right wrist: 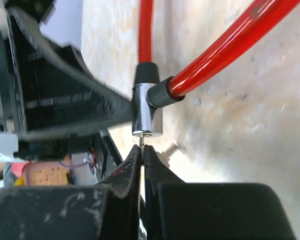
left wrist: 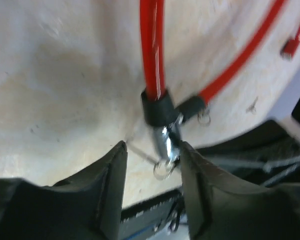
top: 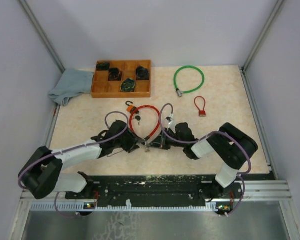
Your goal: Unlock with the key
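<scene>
My left gripper is to grab the red cable lock's body (top: pixel 141 141) (left wrist: pixel 159 110) by its black collar next, so the lock's keyhole end stays clear to unlock.
A red cable lock (top: pixel 146 116) lies looped at mid-table, its chrome barrel (top: pixel 147 145) nearest me. In the left wrist view the barrel (left wrist: pixel 166 141) with its black collars sits between the spread jaws of my left gripper (left wrist: pixel 152 159). It lies close against the right finger (left wrist: pixel 196 175), and a gap shows on the other side. A wire ring (left wrist: pixel 163 169) hangs at the barrel's end. My right gripper (right wrist: pixel 142 151) is shut on a thin key (right wrist: pixel 142 141), whose tip is in the keyhole at the barrel's end (right wrist: pixel 147 112).
At the back stands a wooden compartment tray (top: pixel 102 90) with several locks in it, and a grey cloth (top: pixel 70 85) lies to its left. A green cable loop (top: pixel 188 80) and a small red cable lock (top: pixel 200 106) lie at back right. An orange-and-black hook (top: pixel 130 105) is near the red loop.
</scene>
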`<state>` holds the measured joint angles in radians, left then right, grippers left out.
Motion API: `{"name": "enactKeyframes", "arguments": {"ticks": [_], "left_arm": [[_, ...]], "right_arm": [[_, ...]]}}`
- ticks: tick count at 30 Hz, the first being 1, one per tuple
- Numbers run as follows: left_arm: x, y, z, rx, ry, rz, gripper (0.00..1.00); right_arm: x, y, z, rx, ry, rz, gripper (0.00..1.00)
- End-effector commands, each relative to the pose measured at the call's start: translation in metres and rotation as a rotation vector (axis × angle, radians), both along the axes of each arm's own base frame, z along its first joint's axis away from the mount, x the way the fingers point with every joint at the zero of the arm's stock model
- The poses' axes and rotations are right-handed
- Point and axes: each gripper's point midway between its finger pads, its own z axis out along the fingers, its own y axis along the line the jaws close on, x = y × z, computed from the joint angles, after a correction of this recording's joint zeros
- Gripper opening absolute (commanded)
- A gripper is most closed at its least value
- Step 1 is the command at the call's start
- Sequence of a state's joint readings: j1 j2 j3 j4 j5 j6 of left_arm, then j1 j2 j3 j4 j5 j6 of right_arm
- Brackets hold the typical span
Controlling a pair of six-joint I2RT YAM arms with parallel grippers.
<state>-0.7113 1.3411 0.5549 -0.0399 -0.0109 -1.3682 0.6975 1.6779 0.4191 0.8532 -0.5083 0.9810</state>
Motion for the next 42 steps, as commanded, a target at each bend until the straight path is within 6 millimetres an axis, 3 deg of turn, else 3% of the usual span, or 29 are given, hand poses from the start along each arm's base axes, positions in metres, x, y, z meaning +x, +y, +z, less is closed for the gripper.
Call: {"name": "enactKeyframes", "arguments": {"ticks": [1, 10, 14, 21, 27, 35, 42], "left_arm": [[-0.014, -0.014, 0.03, -0.145, -0.055, -0.085, 0.57], [-0.013, 0.007, 0.025, -0.216, -0.113, -0.008, 0.83], [0.002, 0.012, 0.037, -0.305, -0.217, 0.028, 0.86], [0.024, 0.013, 0.046, -0.316, -0.294, 0.035, 0.86], [0.036, 0.008, 0.036, -0.31, -0.26, 0.035, 0.84], [0.04, -0.006, 0.034, -0.389, -0.283, -0.022, 0.65], [0.039, -0.016, 0.04, -0.445, -0.307, -0.082, 0.26]], "right_arm": [[0.038, 0.007, 0.052, 0.172, -0.167, -0.117, 0.0], [0.032, 0.012, 0.055, 0.223, -0.131, -0.086, 0.0], [0.03, 0.012, 0.055, 0.229, -0.119, -0.086, 0.0], [0.027, 0.011, 0.054, 0.234, -0.108, -0.081, 0.0], [0.026, 0.011, 0.056, 0.244, -0.104, -0.076, 0.0], [0.024, 0.013, 0.053, 0.249, -0.089, -0.066, 0.0], [0.025, 0.014, 0.049, 0.234, -0.093, -0.059, 0.0]]}}
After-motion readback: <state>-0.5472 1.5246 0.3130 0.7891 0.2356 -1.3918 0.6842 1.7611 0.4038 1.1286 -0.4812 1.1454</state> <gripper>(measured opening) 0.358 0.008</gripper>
